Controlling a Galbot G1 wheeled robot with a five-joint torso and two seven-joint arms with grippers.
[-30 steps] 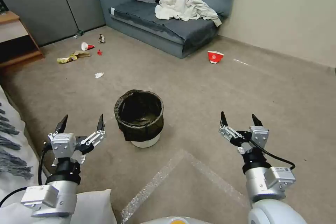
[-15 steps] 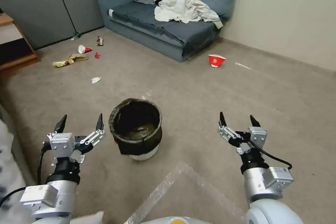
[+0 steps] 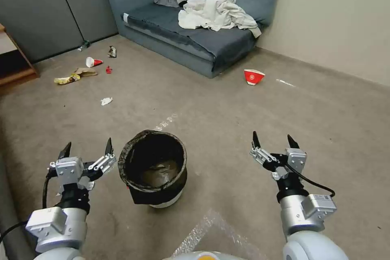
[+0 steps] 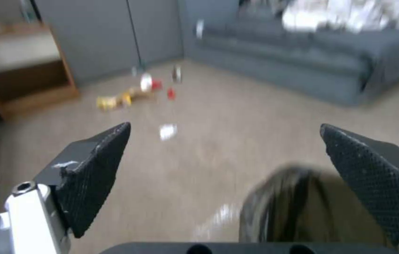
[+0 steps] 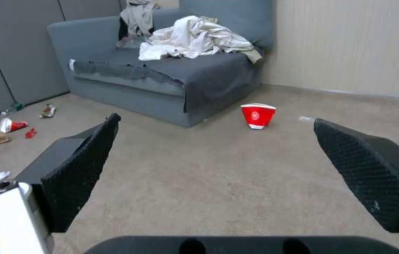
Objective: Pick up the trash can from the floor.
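The trash can needs to be picked up by its thin rim [image 3: 122, 159] with my left gripper next, since the can's round body [image 3: 158, 192] is far wider than my fingers can reach around.
The trash can [image 3: 157, 196] stands upright on the beige carpet floor [image 3: 227, 122], a small white bin with a crinkled dark bag folded over its rim. My left gripper [image 3: 87, 145] hovers open just to the left of the can, its nearer fingertip a short gap from the rim. In the left wrist view the can [image 4: 303, 206] sits low beside one finger of that open left gripper [image 4: 225, 126]. My right gripper [image 3: 272, 136] is open well to the right of the can, over bare carpet. The right wrist view shows the right gripper [image 5: 217, 119] with nothing between its fingers.
A blue-grey sofa [image 3: 211, 44] with heaped clothes stands at the back against the wall. A red-and-white paper bowl [image 3: 253, 76] lies in front of it. Several bits of litter [image 3: 77, 75] are scattered back left near a wooden shelf [image 3: 16, 65]. Clear tape [image 3: 203, 231] crosses the carpet near me.
The whole head view has shifted, so the camera moved; the can now sits nearer and lower, closer to my left gripper. The white bedding at the left edge is gone. Both grippers stay open.
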